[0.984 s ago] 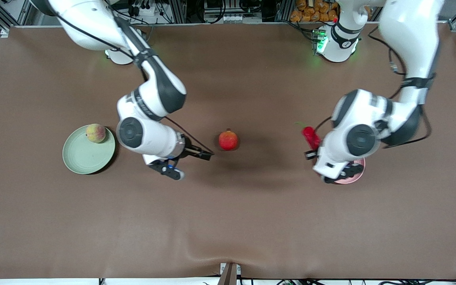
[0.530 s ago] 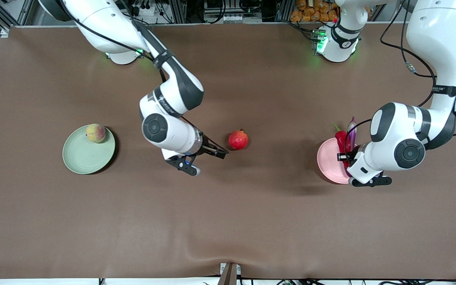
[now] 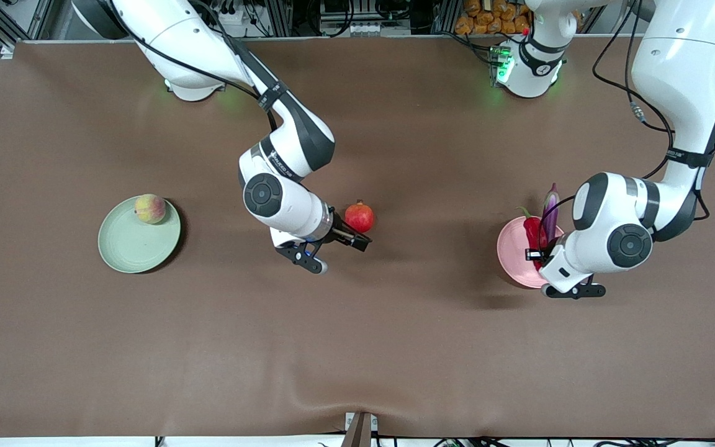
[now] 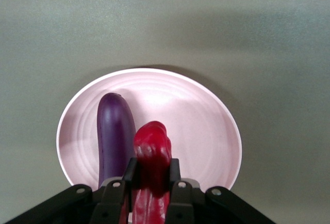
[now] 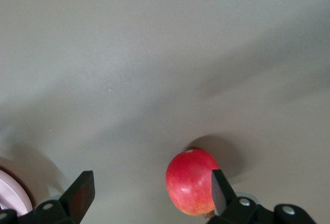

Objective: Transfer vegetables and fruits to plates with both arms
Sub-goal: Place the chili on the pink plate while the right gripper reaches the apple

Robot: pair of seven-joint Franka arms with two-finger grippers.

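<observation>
I should let go of the red chili (image 4: 152, 146) with my left gripper. The chili is low over the pink plate (image 4: 198, 136) beside the eggplant in the left wrist view.
My left gripper (image 4: 152, 175) is shut on the red chili pepper (image 4: 153, 146) and holds it over the pale pink plate (image 4: 201, 126), right beside the purple eggplant (image 4: 114, 131) that lies on that plate. In the front view the chili (image 3: 532, 231) and eggplant (image 3: 550, 211) show at the plate's (image 3: 509, 261) edge, next to the left gripper (image 3: 536, 253). My right gripper (image 5: 150, 193) is open above mid-table, and the red pomegranate-like fruit (image 5: 192, 181) sits below its fingers. The peach (image 3: 150, 208) rests on the pale green plate (image 3: 131, 248).
The brown table cover stretches bare toward the front camera. The green plate lies toward the right arm's end, the pink plate toward the left arm's end. The right arm's elbow (image 3: 264, 194) hangs over the table between the green plate and the red fruit (image 3: 359, 217).
The left arm has carried the chili toward its own end of the table and now holds it over the uncovered pink plate. The right gripper has advanced until its open fingers are above the red fruit.
</observation>
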